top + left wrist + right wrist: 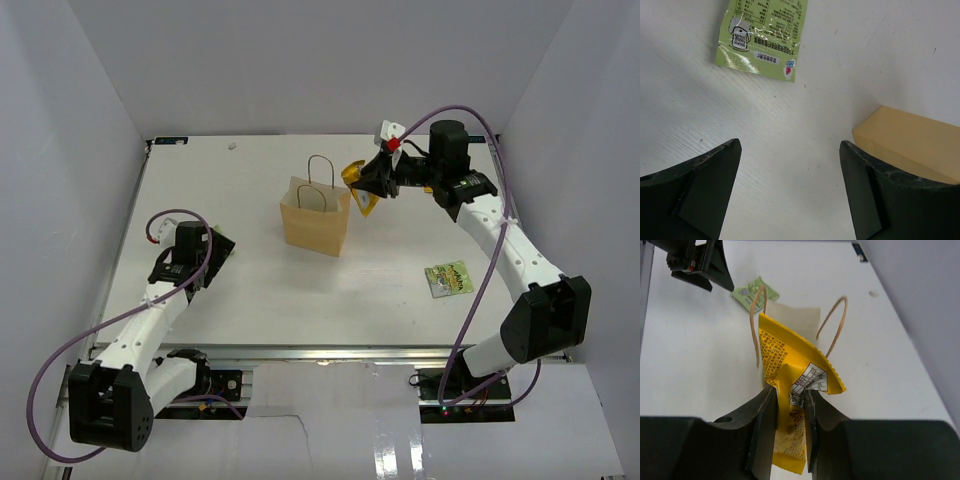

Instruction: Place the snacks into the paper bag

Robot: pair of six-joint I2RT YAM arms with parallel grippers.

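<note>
The yellow bar wrapper hangs beside the bag's rim and would fall outside if I opened now. My right gripper should move it over the bag's opening.
The tan paper bag stands upright mid-table with its looped handles up. My right gripper hovers just right of and above the bag's mouth, shut on a yellow bar wrapper. In the right wrist view the wrapper is pinched between the fingers, with the bag beyond it. My left gripper is open and empty, low over the table left of the bag. A light-green packet lies just ahead of it, and it also shows in the right wrist view. A green-and-yellow pouch lies at the right.
White walls close the table in on the left, back and right. The bag's side shows at the right of the left wrist view, close to the right finger. The right arm's cable loops over the table's right side.
</note>
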